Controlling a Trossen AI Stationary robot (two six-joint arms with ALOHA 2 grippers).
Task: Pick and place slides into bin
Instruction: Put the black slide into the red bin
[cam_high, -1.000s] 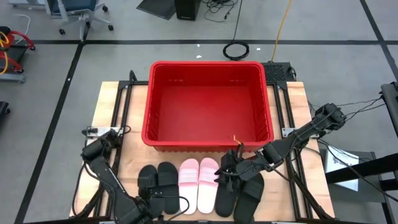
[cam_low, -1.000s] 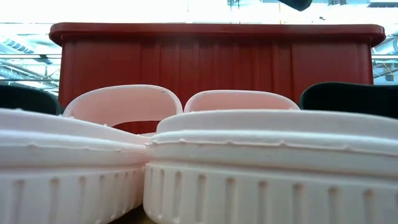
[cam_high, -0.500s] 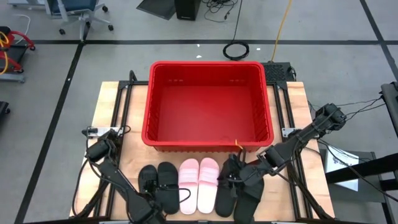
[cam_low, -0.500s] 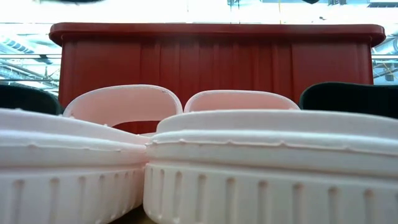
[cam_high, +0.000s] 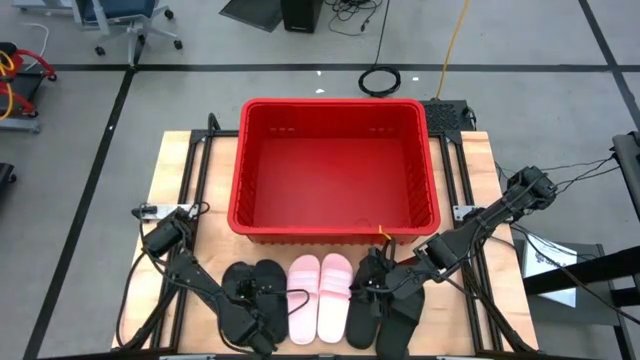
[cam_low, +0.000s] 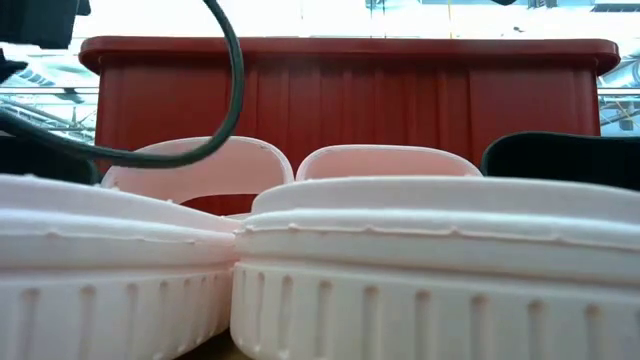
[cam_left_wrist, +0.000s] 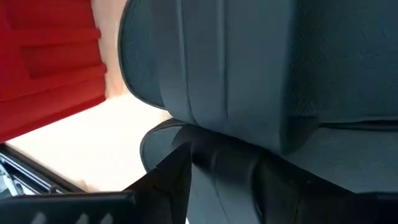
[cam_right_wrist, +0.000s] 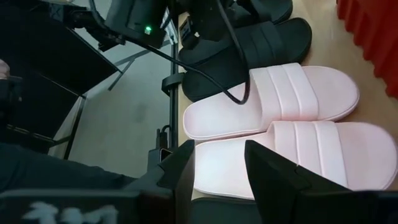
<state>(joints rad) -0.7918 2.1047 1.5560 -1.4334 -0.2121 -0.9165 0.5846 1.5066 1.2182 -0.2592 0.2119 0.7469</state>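
My left gripper takes hold of the black slide by its broad strap next, to place the slide into the red bin.
Six slides lie sole-down in a row near the table's front edge. Two black ones (cam_high: 255, 295) are at the left, two pink ones (cam_high: 320, 295) in the middle and two black ones (cam_high: 390, 305) at the right. Behind them stands the red bin (cam_high: 335, 225). My left gripper (cam_high: 256, 320) is open and slants down, close over the left black pair, whose broad strap (cam_left_wrist: 261, 74) fills its wrist view. My right gripper (cam_right_wrist: 217, 171) is open and hovers over the right black pair, facing the pink slides (cam_right_wrist: 280, 99).
The bin's near wall (cam_low: 350, 90) rises right behind the slides. Metal frame rails (cam_high: 190, 190) run along the table's left and right sides. Bare wood (cam_high: 175, 160) lies to the left of the bin. The left arm's cable (cam_low: 235, 80) hangs over the left pink slide.
My left gripper has come down and moved back toward the bin, over the left black slides. Its arm and cable now show at the low view's upper left. The slides have not moved.
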